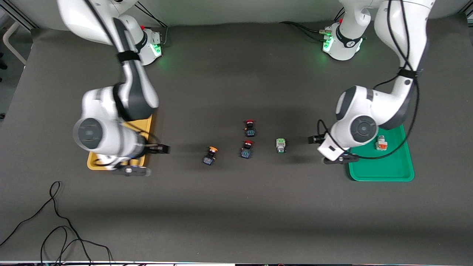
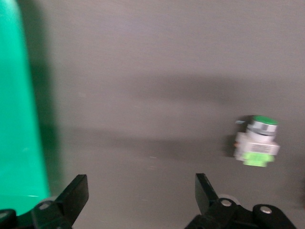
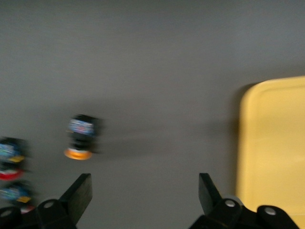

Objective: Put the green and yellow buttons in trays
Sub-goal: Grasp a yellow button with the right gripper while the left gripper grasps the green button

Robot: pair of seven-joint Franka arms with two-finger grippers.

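My left gripper will grab the green-faced button by its white housing (image 1: 280,146) next, so the button can get into the green tray (image 1: 384,170).
One yellow-capped button (image 1: 210,155) (image 3: 82,136) lies on the mat near the middle. A white button with a green face (image 1: 281,145) (image 2: 256,142) lies toward the left arm's end. A white button with an orange face (image 1: 381,142) rests in the green tray (image 1: 384,170) (image 2: 14,119). The yellow tray (image 1: 146,125) (image 3: 276,143) is mostly hidden under the right arm. My right gripper (image 1: 147,159) (image 3: 145,191) is open and empty over the mat, between the yellow tray and the yellow-capped button. My left gripper (image 1: 328,149) (image 2: 142,191) is open and empty, between the green tray and the green-faced button.
Two red-capped buttons (image 1: 250,127) (image 1: 247,148) sit between the yellow-capped and the green-faced button; they show at the edge of the right wrist view (image 3: 10,160). Loose black cables (image 1: 55,221) lie near the front camera at the right arm's end.
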